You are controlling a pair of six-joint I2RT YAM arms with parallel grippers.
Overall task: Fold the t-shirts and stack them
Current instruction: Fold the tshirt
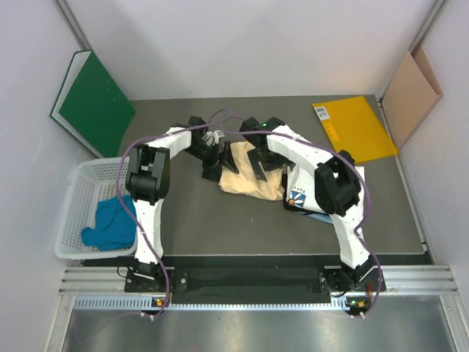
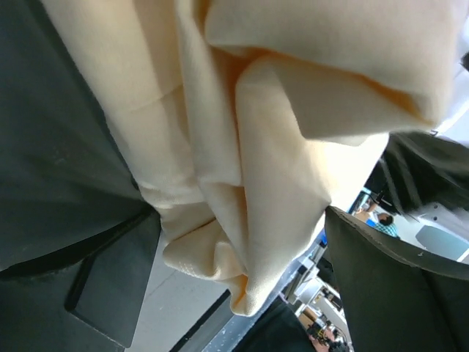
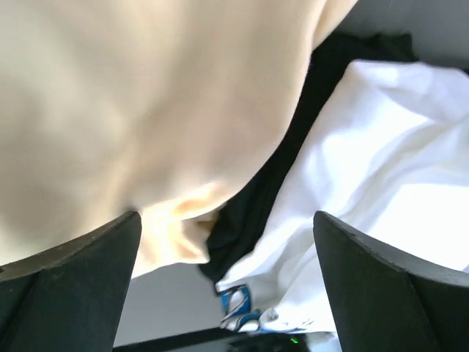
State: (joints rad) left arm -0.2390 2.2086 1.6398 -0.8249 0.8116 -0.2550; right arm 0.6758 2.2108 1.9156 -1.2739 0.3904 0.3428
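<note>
The robot's right gripper needs to reach for and grab the peach-yellow t-shirt's edge nearest the white t-shirt (image 1: 279,185) (image 3: 209,208), so the rest of it trails and it can be laid onto the stack.
The pale peach-yellow t-shirt (image 1: 249,180) lies crumpled at the table's middle. My left gripper (image 1: 218,158) is at its left edge. In the left wrist view its fingers (image 2: 110,279) stand wide apart, and a bunch of the peach cloth (image 2: 242,220) fills the gap between them. My right gripper (image 1: 258,167) is over the shirt's right edge, open, with peach cloth (image 3: 110,110) beside its left finger. The white t-shirt with blue print (image 1: 299,192) lies under my right arm and also shows in the right wrist view (image 3: 366,169). The teal-blue t-shirt (image 1: 110,224) lies in the basket.
A white basket (image 1: 73,209) stands at the left edge. A bright yellow folder (image 1: 355,128) lies at the back right. A green board (image 1: 95,103) leans on the left wall and a brown folder (image 1: 410,88) on the right wall.
</note>
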